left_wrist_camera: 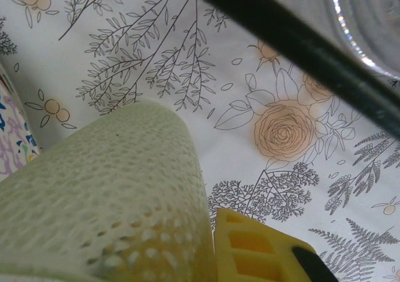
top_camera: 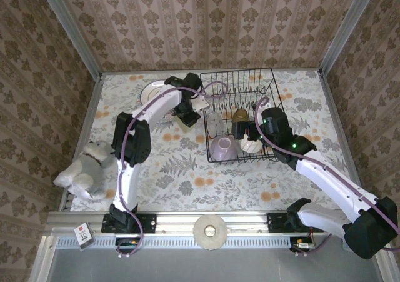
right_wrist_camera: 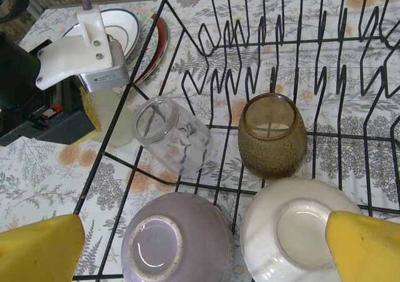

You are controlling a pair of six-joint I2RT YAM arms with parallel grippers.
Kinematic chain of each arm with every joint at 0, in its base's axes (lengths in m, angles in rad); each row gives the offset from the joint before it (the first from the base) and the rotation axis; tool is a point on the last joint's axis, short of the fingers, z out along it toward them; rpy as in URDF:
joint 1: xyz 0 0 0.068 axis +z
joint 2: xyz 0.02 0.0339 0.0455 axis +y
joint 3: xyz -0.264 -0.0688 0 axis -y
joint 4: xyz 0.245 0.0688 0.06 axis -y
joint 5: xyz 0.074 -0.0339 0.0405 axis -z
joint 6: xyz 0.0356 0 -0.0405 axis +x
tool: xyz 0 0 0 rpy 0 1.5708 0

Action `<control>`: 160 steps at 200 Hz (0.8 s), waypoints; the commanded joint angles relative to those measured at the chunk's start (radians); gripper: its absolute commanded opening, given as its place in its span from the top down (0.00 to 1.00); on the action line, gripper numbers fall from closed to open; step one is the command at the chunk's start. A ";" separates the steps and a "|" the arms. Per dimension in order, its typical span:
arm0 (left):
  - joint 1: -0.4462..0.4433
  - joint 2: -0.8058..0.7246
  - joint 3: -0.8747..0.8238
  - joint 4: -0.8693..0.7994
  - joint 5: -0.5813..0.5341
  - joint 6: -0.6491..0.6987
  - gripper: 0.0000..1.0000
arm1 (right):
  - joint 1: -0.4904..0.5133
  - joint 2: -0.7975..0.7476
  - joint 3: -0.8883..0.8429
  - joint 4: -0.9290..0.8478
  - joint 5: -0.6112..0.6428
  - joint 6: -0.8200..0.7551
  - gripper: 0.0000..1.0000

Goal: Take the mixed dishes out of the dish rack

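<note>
The pale green tumbler [left_wrist_camera: 106, 194] is above flat table between the plates and the rack, so it would end up on that table. My left gripper needs to open.
The black wire dish rack [top_camera: 269, 82] holds an upturned lilac bowl [right_wrist_camera: 178, 241], an upturned cream bowl [right_wrist_camera: 294, 232], an amber cup [right_wrist_camera: 272, 135] and a small clear glass [right_wrist_camera: 172, 135] standing on end. My right gripper [right_wrist_camera: 203, 247] hovers open above the two bowls, touching neither. My left gripper [top_camera: 189, 114] sits just outside the rack's left side, shut on the pale green tumbler [left_wrist_camera: 106, 194], with one yellow finger [left_wrist_camera: 262, 251] against its wall. Stacked plates [right_wrist_camera: 140, 35] lie on the table left of the rack.
A white plush dog [top_camera: 87, 166] sits at the table's left edge. A pale ring-shaped disc [top_camera: 210, 231] lies on the front rail between the arm bases. Upright prongs [right_wrist_camera: 250, 75] fill the rack's far half.
</note>
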 commanded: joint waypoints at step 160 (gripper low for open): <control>-0.020 -0.025 0.081 -0.057 -0.032 -0.018 0.37 | 0.018 0.019 -0.003 0.013 0.033 -0.019 0.00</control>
